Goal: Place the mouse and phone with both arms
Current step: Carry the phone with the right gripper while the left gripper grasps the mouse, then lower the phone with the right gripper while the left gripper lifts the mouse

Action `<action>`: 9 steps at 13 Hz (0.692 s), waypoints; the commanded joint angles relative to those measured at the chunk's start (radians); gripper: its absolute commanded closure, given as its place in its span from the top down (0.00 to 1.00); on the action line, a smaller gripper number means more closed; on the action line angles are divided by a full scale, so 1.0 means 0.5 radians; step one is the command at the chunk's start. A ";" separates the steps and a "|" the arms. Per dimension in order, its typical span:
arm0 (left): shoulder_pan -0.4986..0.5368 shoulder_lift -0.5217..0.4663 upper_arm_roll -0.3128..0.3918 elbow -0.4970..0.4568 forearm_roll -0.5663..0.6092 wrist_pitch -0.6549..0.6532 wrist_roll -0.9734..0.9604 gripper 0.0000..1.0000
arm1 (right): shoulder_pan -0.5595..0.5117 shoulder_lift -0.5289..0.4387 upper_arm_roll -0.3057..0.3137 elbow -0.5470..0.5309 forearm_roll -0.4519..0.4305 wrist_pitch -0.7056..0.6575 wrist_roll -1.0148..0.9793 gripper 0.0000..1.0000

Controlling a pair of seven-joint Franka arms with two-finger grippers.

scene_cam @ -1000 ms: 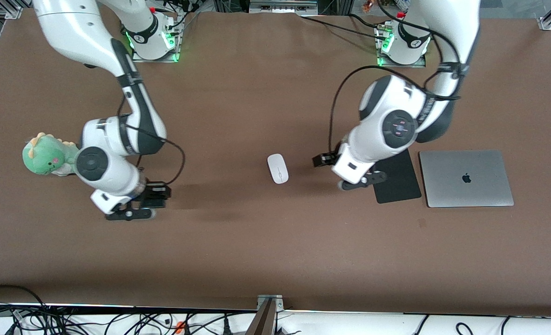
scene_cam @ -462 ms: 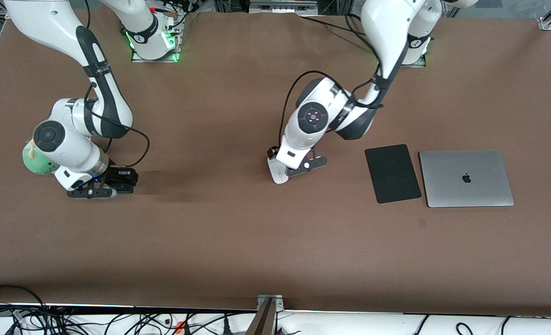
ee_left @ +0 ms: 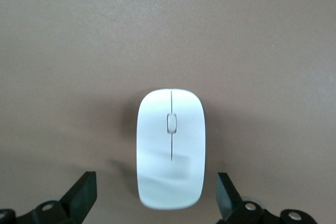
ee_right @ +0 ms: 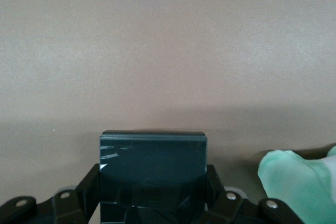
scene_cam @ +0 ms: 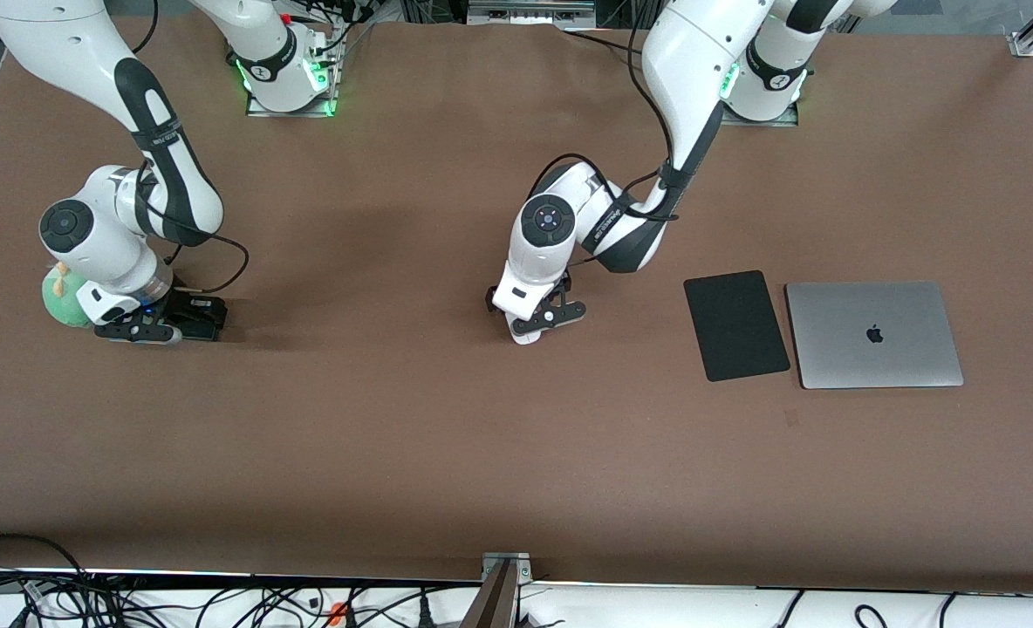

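My left gripper's fingers are above the sides of the white mouse and would miss the mouse if they closed now. My left gripper should go lower first, then close on the mouse.
The white mouse [ee_left: 170,148] lies on the brown table near its middle. My left gripper [ee_left: 156,199] is open and low over it, one finger on each side and neither touching. In the front view the left gripper [scene_cam: 541,321] covers most of the mouse [scene_cam: 523,337]. My right gripper [ee_right: 152,195] is shut on the black phone [ee_right: 152,169], which sticks out past the fingers. In the front view the right gripper [scene_cam: 183,323] holds the phone [scene_cam: 207,316] low over the table, beside a green plush toy [scene_cam: 61,301] at the right arm's end.
A large flat black pad [scene_cam: 736,324] lies beside a closed silver laptop [scene_cam: 872,333] toward the left arm's end. The green plush also shows in the right wrist view [ee_right: 299,177], close to the phone. Cables run along the table's front edge.
My left arm swung from over the black pad to over the mouse and came down around it. My right arm carried the phone toward the green plush toy.
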 commanded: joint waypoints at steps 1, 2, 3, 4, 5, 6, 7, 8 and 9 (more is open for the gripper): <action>-0.041 0.108 0.028 0.168 0.056 0.002 -0.048 1.00 | -0.005 0.049 0.018 -0.021 0.074 0.126 -0.041 0.41; -0.053 0.129 0.031 0.180 0.056 0.005 -0.051 1.00 | -0.005 0.077 0.021 -0.021 0.083 0.169 -0.041 0.42; -0.060 0.148 0.031 0.199 0.056 0.005 -0.051 1.00 | -0.005 0.104 0.027 -0.021 0.086 0.209 -0.041 0.42; -0.063 0.163 0.034 0.202 0.056 0.005 -0.051 1.00 | -0.005 0.138 0.030 -0.021 0.086 0.261 -0.041 0.42; -0.063 0.184 0.034 0.205 0.075 0.023 -0.048 1.00 | -0.005 0.147 0.030 -0.021 0.086 0.277 -0.041 0.42; -0.063 0.191 0.031 0.202 0.123 0.069 -0.048 1.00 | -0.005 0.145 0.033 -0.021 0.083 0.274 -0.056 0.43; -0.072 0.200 0.031 0.199 0.157 0.072 -0.051 1.00 | -0.005 0.144 0.033 -0.018 0.083 0.274 -0.074 0.47; -0.078 0.203 0.031 0.199 0.161 0.072 -0.048 0.91 | -0.005 0.144 0.033 -0.015 0.083 0.271 -0.084 0.68; -0.075 0.200 0.031 0.199 0.161 0.072 -0.045 0.82 | -0.005 0.144 0.033 -0.015 0.083 0.268 -0.084 1.00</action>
